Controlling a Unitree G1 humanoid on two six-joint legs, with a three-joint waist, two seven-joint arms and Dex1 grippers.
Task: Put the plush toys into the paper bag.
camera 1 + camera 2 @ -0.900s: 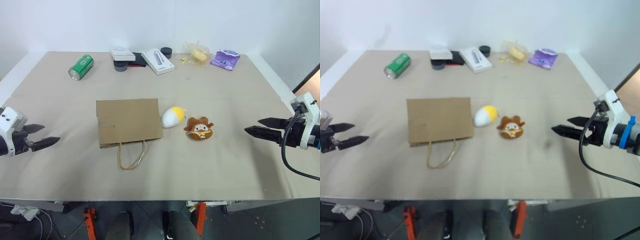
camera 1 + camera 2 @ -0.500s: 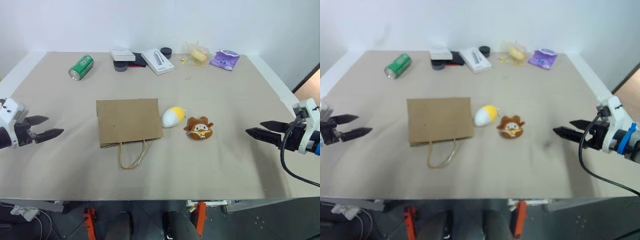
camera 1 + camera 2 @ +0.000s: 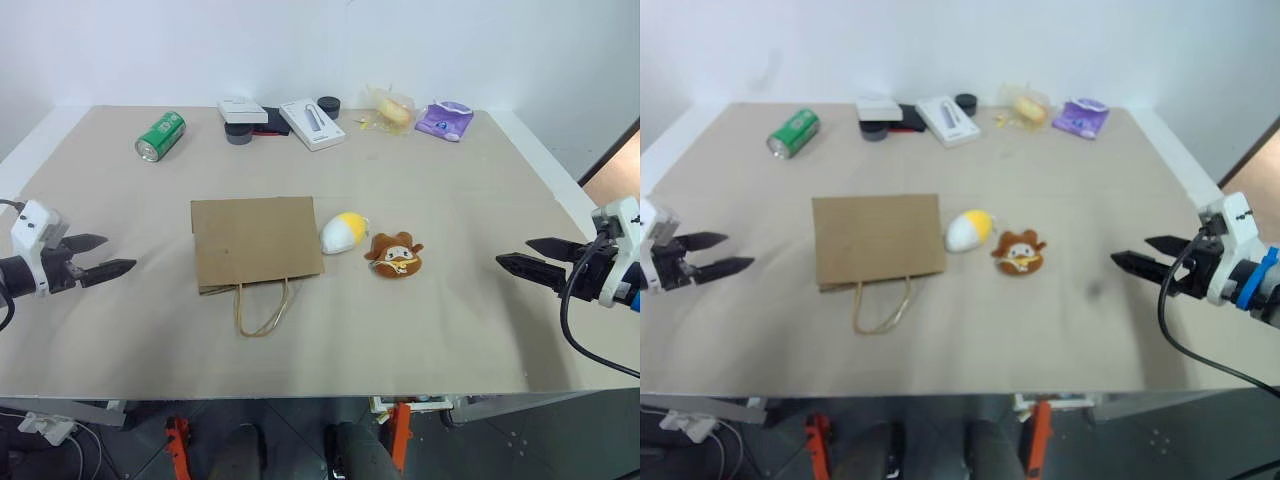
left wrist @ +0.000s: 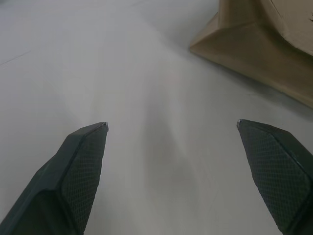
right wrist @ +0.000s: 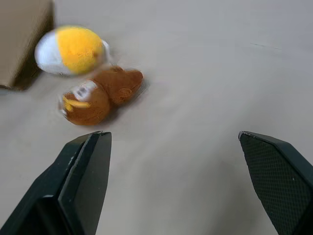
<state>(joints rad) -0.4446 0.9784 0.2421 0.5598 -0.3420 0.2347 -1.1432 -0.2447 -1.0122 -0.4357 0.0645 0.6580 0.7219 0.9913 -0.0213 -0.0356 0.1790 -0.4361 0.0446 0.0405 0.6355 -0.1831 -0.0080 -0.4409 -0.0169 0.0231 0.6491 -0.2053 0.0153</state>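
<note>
The paper bag (image 3: 257,242) is lying flat. My left gripper should next pinch the upper twine handle (image 3: 239,309) that loops out past the bag's opening.
The brown paper bag (image 3: 257,242) lies flat at the table's middle, its twine handles (image 3: 262,313) toward the near edge. Just right of it rests the egg-shaped plush toy (image 3: 343,231), white with a yellow end. Right of that lies the brown hat-like plush toy (image 3: 397,255); both also appear in the right wrist view, the egg (image 5: 72,50) and the brown one (image 5: 100,94). My left gripper (image 3: 105,255) hovers open at the table's left side, pointing toward the bag (image 4: 264,49). My right gripper (image 3: 519,256) hovers open at the right side, well clear of the toys.
Along the far edge lie a green can (image 3: 160,136), white boxes (image 3: 313,123), black round items (image 3: 329,105), a yellow item in clear wrap (image 3: 393,109) and a purple packet (image 3: 444,120). The table (image 3: 470,330) drops off near both grippers.
The left gripper has moved inward toward the bag and slightly farther from me. The right gripper has drawn a little outward to the right. Toys and bag have not moved.
</note>
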